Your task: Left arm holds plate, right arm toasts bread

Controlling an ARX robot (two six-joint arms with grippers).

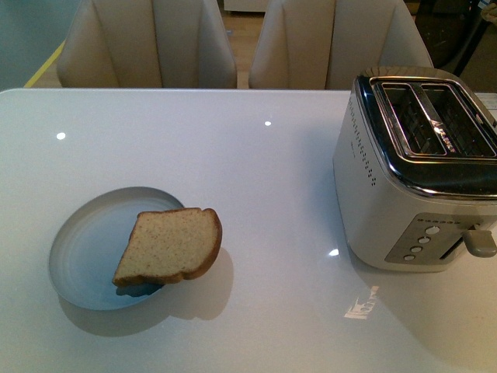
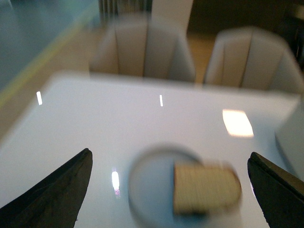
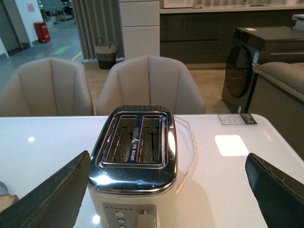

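The left gripper next needs to hold the plate while the robot toasts the bread (image 1: 171, 245), so it should grab the plate by its bare rim (image 1: 58, 245) opposite the bread.
A pale blue-grey plate (image 1: 85, 249) lies on the white table at the front left. The slice of brown bread (image 1: 171, 245) rests tilted on the plate's right rim, overhanging it. Neither arm shows in the front view. In the blurred left wrist view, my left gripper (image 2: 168, 178) is open above the table, its black fingers (image 2: 57, 190) wide on either side of the plate (image 2: 147, 185) and bread (image 2: 205, 187). My right gripper (image 3: 168, 178) is open too, its dark fingers (image 3: 270, 190) straddling the cream toaster (image 3: 135, 161) from a distance, touching nothing.
The two-slot toaster (image 1: 419, 163) stands at the table's right, slots empty, lever (image 1: 480, 241) up. Two beige chairs (image 1: 147, 43) sit behind the far table edge. A small card (image 3: 236, 118) lies on the table beyond the toaster.
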